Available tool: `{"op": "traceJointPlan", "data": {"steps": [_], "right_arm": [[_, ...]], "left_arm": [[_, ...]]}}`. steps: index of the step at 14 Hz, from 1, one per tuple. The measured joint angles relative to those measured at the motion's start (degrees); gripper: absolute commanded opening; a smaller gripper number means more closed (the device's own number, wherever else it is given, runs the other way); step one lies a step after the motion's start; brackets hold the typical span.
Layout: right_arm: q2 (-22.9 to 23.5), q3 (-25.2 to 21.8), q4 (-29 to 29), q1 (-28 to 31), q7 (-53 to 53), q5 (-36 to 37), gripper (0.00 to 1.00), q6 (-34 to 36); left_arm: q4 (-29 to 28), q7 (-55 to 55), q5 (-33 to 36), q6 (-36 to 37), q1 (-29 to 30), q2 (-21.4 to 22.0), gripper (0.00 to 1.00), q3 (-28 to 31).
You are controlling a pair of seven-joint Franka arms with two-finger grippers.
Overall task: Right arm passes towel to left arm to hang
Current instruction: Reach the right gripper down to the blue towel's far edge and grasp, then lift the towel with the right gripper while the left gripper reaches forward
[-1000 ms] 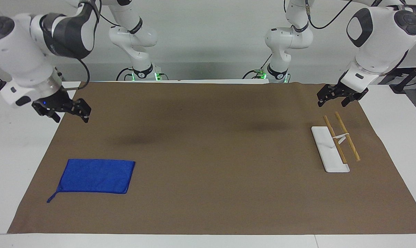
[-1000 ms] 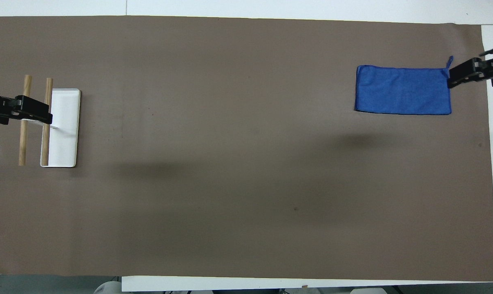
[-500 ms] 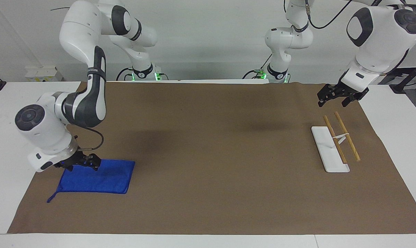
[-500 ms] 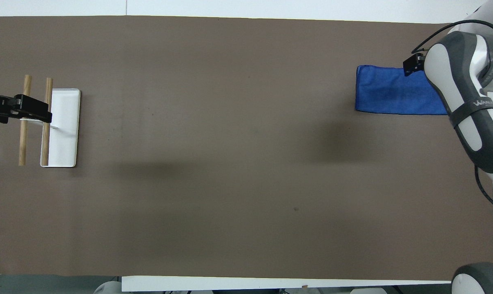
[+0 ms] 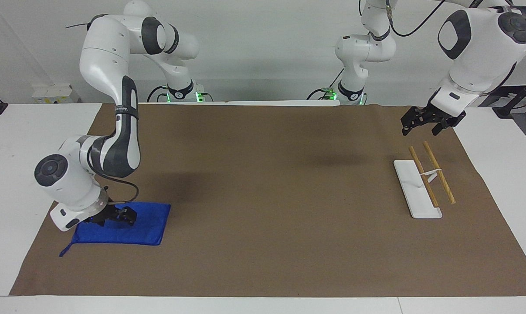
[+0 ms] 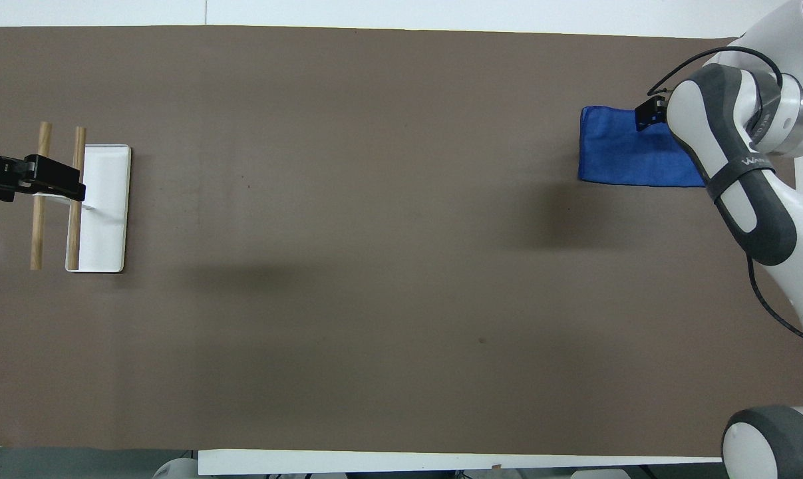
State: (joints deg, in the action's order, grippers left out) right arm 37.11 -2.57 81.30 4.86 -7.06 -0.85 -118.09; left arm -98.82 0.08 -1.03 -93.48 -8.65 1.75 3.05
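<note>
The towel (image 6: 621,156) is to be passed to my left arm. My right gripper will grab the towel by its edge (image 6: 619,108) next.
The bright blue towel (image 5: 134,230) (image 6: 621,156) lies flat on the brown mat at the right arm's end of the table. Its thin loop (image 5: 65,251) sticks out at the corner farthest from the robots. My right gripper (image 5: 119,218) (image 6: 648,114) is down low over the part of the towel farther from the robots, open, with the cloth still flat under it. I cannot tell whether it touches the cloth. The right arm hides one end of the towel in the overhead view. My left gripper (image 5: 422,127) (image 6: 75,189) waits open and empty over the rack.
A rack stands at the left arm's end of the table. It has a white base (image 5: 413,189) (image 6: 105,226) and two wooden rods (image 5: 440,179) (image 6: 38,199). The brown mat (image 5: 267,196) covers most of the table.
The right arm swung inward from high over the mat's edge and came down to the towel. The towel and the left arm stayed put.
</note>
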Motion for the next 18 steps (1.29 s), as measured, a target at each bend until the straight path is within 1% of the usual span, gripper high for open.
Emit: {"op": "traceJointPlan", "data": {"steps": [3,9,10,11,13,15,16,17,18], "right_arm": [[0.46,0.00,2.52,0.00,0.01,0.00,0.94,-2.81],[0.46,-0.06,4.14,0.07,0.02,0.00,0.87,-3.11],[0.45,-0.07,4.28,0.08,0.02,0.01,0.83,-3.28],[0.45,-0.08,4.32,0.09,0.02,0.02,0.77,-3.39],[0.38,-0.08,4.35,0.09,0.02,0.09,0.55,-3.53],[-0.03,-0.11,4.35,0.09,0.02,0.32,0.21,-3.54],[-0.16,-0.10,4.36,0.08,0.02,0.36,0.09,-3.54],[-0.25,-0.10,4.38,0.05,0.02,0.38,0.03,-3.54],[-0.30,-0.10,4.39,0.05,0.02,0.42,0.00,-3.53]], "left_arm": [[-0.06,0.00,0.00,0.00,0.00,0.00,0.99,0.00],[-0.23,0.00,0.00,0.00,0.00,0.00,0.99,0.00],[-0.24,0.00,0.00,0.00,0.00,0.00,0.99,0.00],[-0.24,0.00,0.00,0.00,0.00,0.00,0.99,0.00],[-0.25,0.00,0.00,0.00,0.00,0.00,0.99,0.00],[-0.25,0.00,0.00,0.00,0.00,0.00,0.99,0.00],[-0.25,0.00,0.00,0.00,0.00,0.00,0.99,0.00],[-0.25,0.00,0.00,0.00,0.00,0.00,0.99,0.00],[-0.25,0.00,0.00,0.00,0.00,0.00,0.99,0.00]]}}
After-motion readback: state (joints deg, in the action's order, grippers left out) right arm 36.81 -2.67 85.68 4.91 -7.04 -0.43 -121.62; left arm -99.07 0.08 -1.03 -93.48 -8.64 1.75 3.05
